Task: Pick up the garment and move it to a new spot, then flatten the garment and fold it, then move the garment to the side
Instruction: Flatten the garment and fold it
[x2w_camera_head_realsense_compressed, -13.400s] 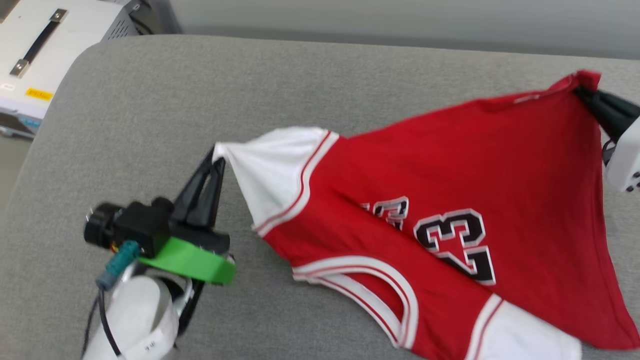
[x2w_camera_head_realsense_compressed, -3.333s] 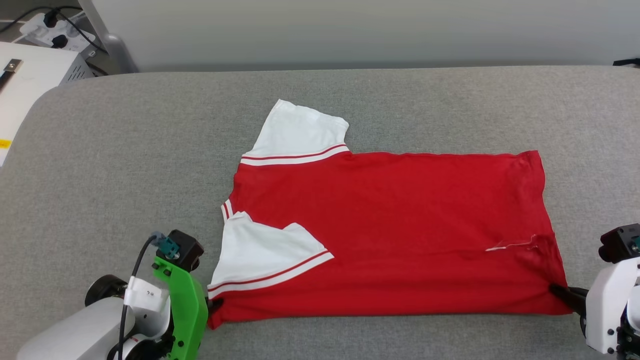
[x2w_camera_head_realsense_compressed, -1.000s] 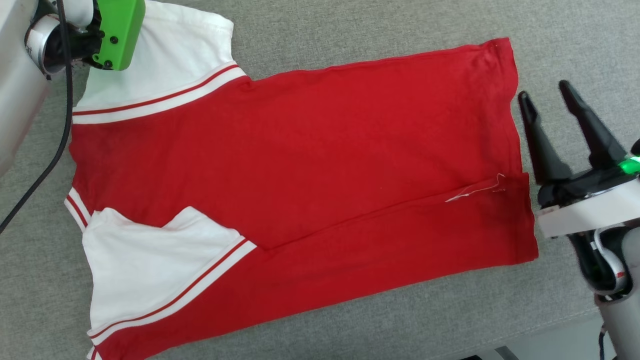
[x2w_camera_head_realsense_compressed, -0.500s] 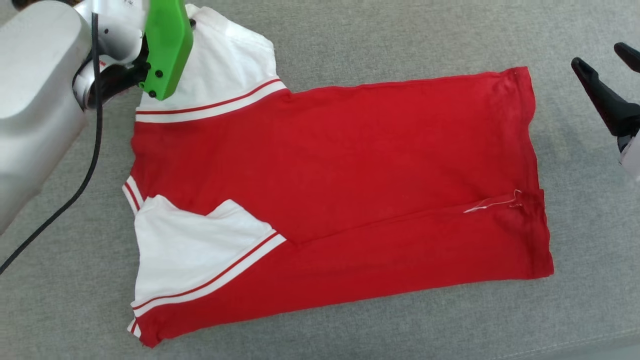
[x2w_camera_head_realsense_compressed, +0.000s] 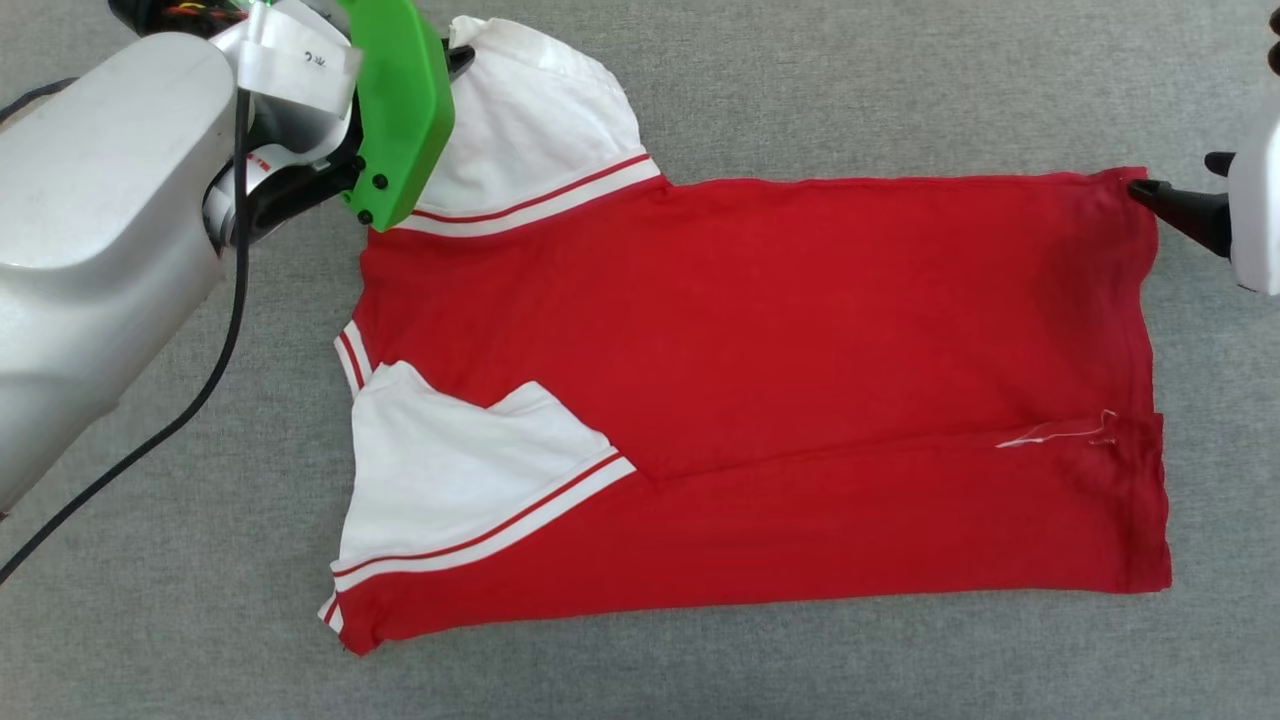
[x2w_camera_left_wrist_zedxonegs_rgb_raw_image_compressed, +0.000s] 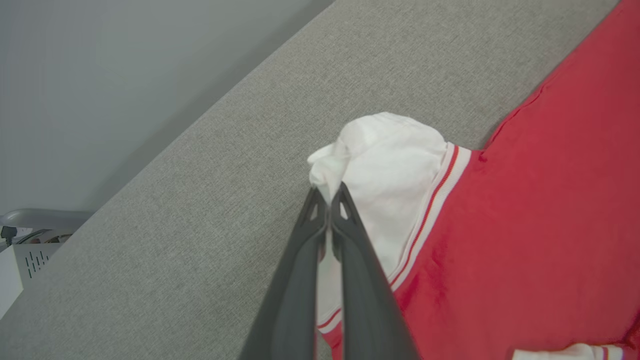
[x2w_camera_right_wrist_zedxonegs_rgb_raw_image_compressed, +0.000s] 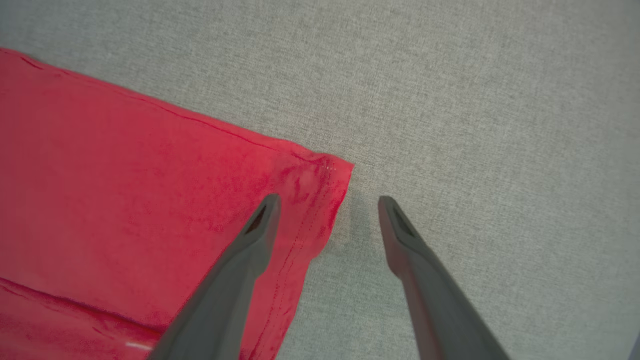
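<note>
My right gripper pinches the garment by its hem corner (x2w_camera_head_realsense_compressed: 1131, 190) next, where its edge is free. The garment's red body (x2w_camera_head_realsense_compressed: 840, 306) lies spread flat on the table.
The garment (x2w_camera_head_realsense_compressed: 750, 350), a red T-shirt with white sleeves, lies spread flat on the grey table. Its near sleeve (x2w_camera_head_realsense_compressed: 450, 470) is folded in over the red body. My left gripper (x2w_camera_head_realsense_compressed: 460, 55) is at the top left, shut on the tip of the far sleeve. In the left wrist view the left gripper (x2w_camera_left_wrist_zedxonegs_rgb_raw_image_compressed: 327, 192) pinches a bunched white sleeve (x2w_camera_left_wrist_zedxonegs_rgb_raw_image_compressed: 390, 165). My right gripper (x2w_camera_head_realsense_compressed: 1180, 175) is open at the far hem corner. In the right wrist view the right gripper (x2w_camera_right_wrist_zedxonegs_rgb_raw_image_compressed: 329, 200) straddles that corner of the garment (x2w_camera_right_wrist_zedxonegs_rgb_raw_image_compressed: 125, 175), with one finger over red cloth and one over bare table.
The grey table (x2w_camera_head_realsense_compressed: 800, 80) extends on all sides of the shirt. A black cable (x2w_camera_head_realsense_compressed: 200, 400) hangs from my left arm across the table's left part. In the left wrist view a white vented box (x2w_camera_left_wrist_zedxonegs_rgb_raw_image_compressed: 20, 260) stands beyond the table's edge, by a pale wall.
The head camera has shifted. My right gripper, earlier shut on the hem, has opened and is now at the hem's far corner. My left gripper has moved from the shirt's near edge to the far sleeve and closed on it.
</note>
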